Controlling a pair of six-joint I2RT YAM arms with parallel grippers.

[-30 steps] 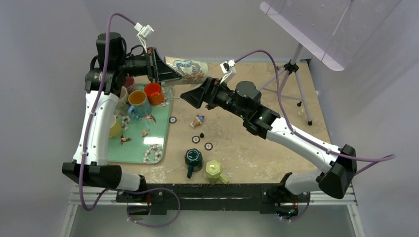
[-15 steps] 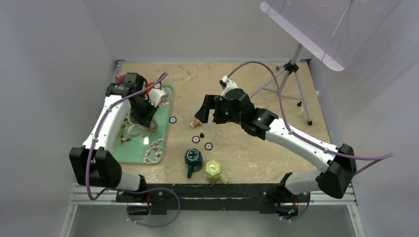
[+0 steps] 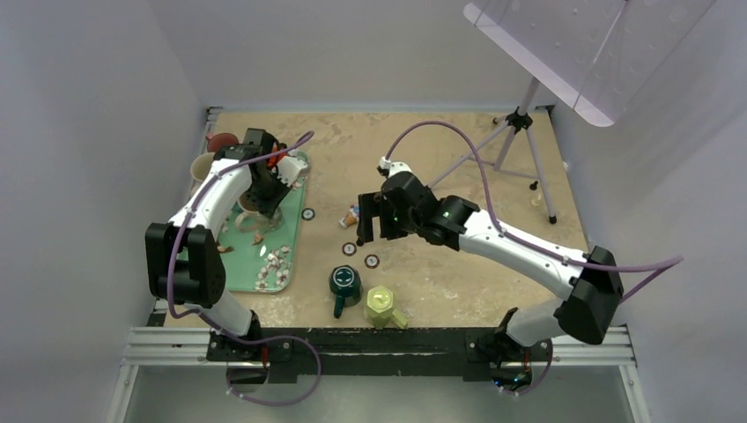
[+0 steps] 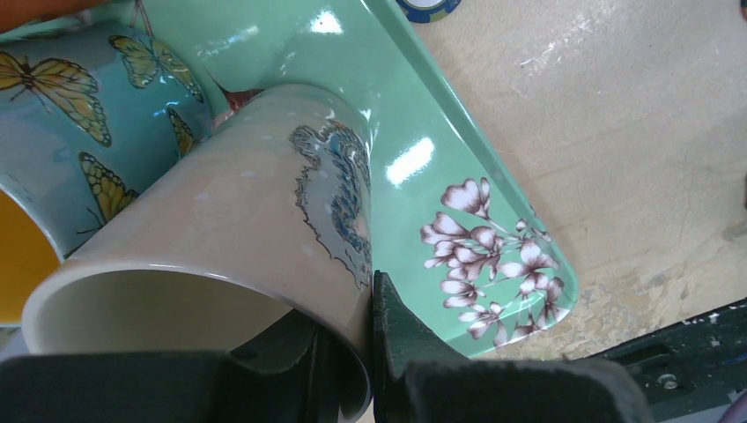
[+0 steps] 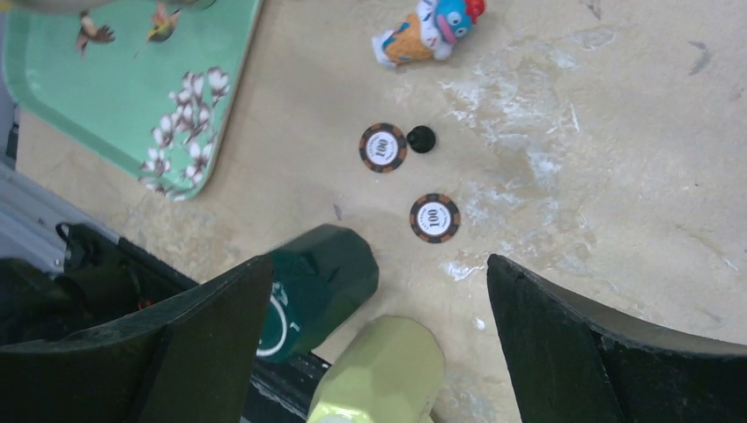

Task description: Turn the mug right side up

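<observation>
My right gripper should next pick up the upside-down yellow-green mug by its handle (image 3: 400, 319) (image 5: 432, 414), so the mug's rim stays free for the handover to my left gripper.
My left gripper (image 4: 352, 308) is shut on the rim of a cream mug with a blue dragon print (image 4: 238, 203), one finger inside and one outside. The mug is tilted, mouth toward the camera, low over the green floral tray (image 4: 493, 203). From above the mug (image 3: 249, 204) sits under the left gripper (image 3: 262, 188). A dark green mug (image 3: 345, 282) and a yellow-green mug (image 3: 380, 302) stand upside down near the front edge. My right gripper (image 3: 372, 233) is open and empty, above and behind them; both show between its fingers, the dark green mug (image 5: 313, 286) and the yellow-green mug (image 5: 383, 374).
A blue butterfly mug (image 4: 79, 115) touches the cream mug on the tray. A red cup (image 3: 222, 141) and a cream cup (image 3: 203, 166) stand on the back left part of the tray. Poker chips (image 5: 383, 147) (image 5: 434, 218), a black peg (image 5: 421, 138) and a small toy (image 5: 423, 26) lie mid-table. A tripod (image 3: 520, 123) stands back right.
My left arm swung the cream mug from high at the back down onto the tray. My right gripper lowered and moved toward the front, over the chips and the two upside-down mugs.
</observation>
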